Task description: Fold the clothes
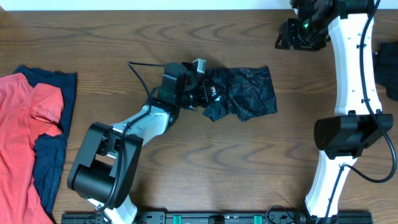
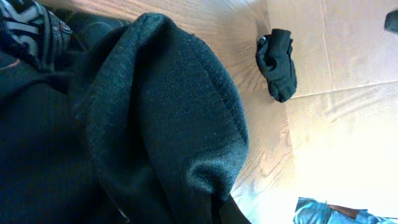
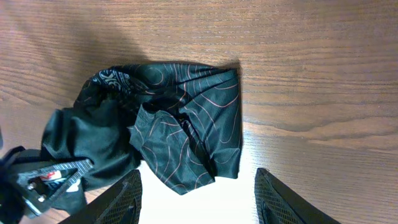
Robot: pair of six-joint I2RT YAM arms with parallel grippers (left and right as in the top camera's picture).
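Note:
I will move the fold to the jersey's flat spread part before my left gripper lets go of it, because it hangs over the jersey's bunched edge.
The black jersey [image 1: 245,93] with fine wavy lines lies bunched in the middle of the table, also seen in the right wrist view [image 3: 186,124]. My left gripper [image 1: 202,92] is at its left edge, shut on the fabric. Dark cloth [image 2: 161,124] fills most of the left half of the left wrist view and hides most of the jaws. My right gripper [image 1: 301,34] hangs high at the back right, apart from the jersey. Its fingers [image 3: 277,199] stand open with nothing between them. A red top [image 1: 25,124] lies over a navy top [image 1: 50,162] at the left edge.
A dark crumpled item [image 1: 388,71] sits at the table's right edge, also visible in the left wrist view [image 2: 278,65]. The right arm's white links [image 1: 351,81] stand along the right side. Bare wood [image 1: 249,162] lies in front of the jersey.

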